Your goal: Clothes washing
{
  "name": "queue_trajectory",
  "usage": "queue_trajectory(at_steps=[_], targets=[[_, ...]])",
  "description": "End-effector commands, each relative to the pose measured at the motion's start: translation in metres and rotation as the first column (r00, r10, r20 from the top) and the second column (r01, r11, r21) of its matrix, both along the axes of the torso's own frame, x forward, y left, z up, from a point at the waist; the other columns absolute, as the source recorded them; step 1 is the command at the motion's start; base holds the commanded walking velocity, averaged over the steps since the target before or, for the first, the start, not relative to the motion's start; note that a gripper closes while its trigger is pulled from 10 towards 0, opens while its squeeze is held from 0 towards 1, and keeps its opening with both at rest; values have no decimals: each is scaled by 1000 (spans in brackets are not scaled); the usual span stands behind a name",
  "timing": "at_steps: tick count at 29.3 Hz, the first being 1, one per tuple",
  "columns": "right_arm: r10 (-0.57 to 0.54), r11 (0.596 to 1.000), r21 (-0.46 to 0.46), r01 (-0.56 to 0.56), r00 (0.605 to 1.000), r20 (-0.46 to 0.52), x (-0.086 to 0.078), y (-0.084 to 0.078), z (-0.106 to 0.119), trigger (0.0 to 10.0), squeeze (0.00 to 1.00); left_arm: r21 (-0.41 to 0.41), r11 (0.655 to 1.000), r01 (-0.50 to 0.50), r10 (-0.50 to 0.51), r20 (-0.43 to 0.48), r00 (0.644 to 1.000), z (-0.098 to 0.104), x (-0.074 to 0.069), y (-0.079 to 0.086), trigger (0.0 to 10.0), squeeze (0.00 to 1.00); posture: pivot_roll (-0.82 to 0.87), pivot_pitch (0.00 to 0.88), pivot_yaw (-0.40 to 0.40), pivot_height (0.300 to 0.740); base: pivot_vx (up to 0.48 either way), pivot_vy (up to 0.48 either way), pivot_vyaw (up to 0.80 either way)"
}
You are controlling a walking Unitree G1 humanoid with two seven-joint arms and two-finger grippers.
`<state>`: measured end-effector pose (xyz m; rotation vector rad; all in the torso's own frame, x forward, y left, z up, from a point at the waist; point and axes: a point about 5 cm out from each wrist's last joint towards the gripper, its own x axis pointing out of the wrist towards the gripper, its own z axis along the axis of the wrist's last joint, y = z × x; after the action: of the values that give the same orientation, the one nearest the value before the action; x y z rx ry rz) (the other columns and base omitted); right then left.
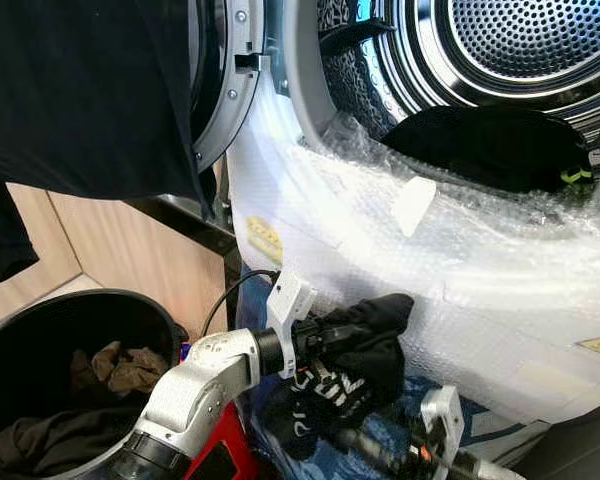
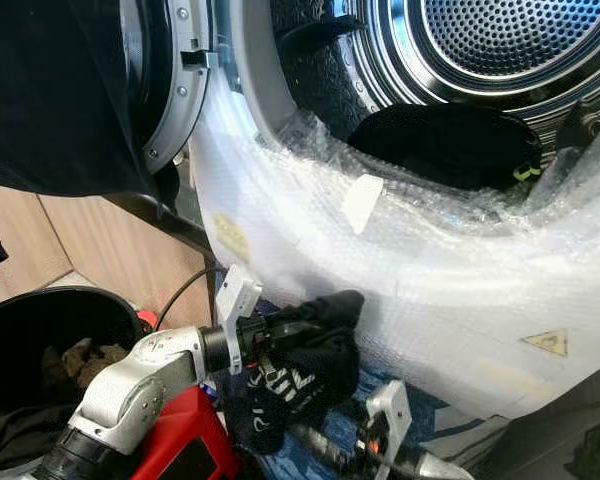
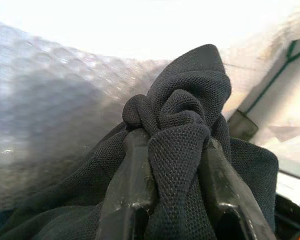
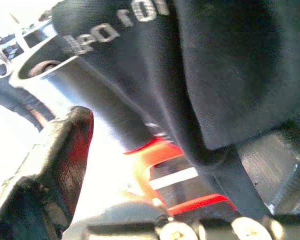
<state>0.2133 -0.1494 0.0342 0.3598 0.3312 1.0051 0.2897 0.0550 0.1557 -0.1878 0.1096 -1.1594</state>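
Note:
My right gripper will next pick up the black garment by its hanging fold (image 1: 332,388). The fingers of my left gripper already hold the garment's bunched top.
My left gripper (image 3: 175,195) is shut on a bunched black garment (image 1: 365,345) with white lettering, held low against the bubble-wrapped front (image 1: 460,270) of the washing machine, below the drum opening. The cloth wraps over both fingers (image 3: 130,190) and hangs down from them. My right gripper (image 4: 175,145) sits under the hanging garment (image 4: 215,75) with its fingers (image 4: 55,165) wide apart and the cloth draped between them; its wrist (image 1: 442,420) shows low in the eye views. Another dark garment (image 1: 480,145) lies inside the drum (image 1: 520,50).
The round door (image 1: 220,90) stands open to the left, with dark cloth (image 1: 80,90) hanging across it. A black basket (image 1: 40,320) at the lower left holds brownish cloth (image 1: 120,365) and dark clothes. Wooden panels stand behind it.

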Motion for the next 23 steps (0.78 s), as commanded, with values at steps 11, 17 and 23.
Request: queue_trajectory(at_steps=[11,17,23], targets=[[111,968,-226,-110,994,-8,-14,5,-14,10000,0,-9,999,39,-38,46,998,11,0,-6,10000,0,25,0,-81,740,0,0,0],[-67,963,-259,74,997,37,3,13,-14,10000,0,-16,999,36,-35,41,999,11,1,-11,10000,0,26,1,-76,740,0,0,0],[-148,983,-103,150,989,21,3,24,-1,10000,0,-34,998,53,-51,39,998,12,-1,-21,10000,0,18,6,-63,740,0,0,0]])
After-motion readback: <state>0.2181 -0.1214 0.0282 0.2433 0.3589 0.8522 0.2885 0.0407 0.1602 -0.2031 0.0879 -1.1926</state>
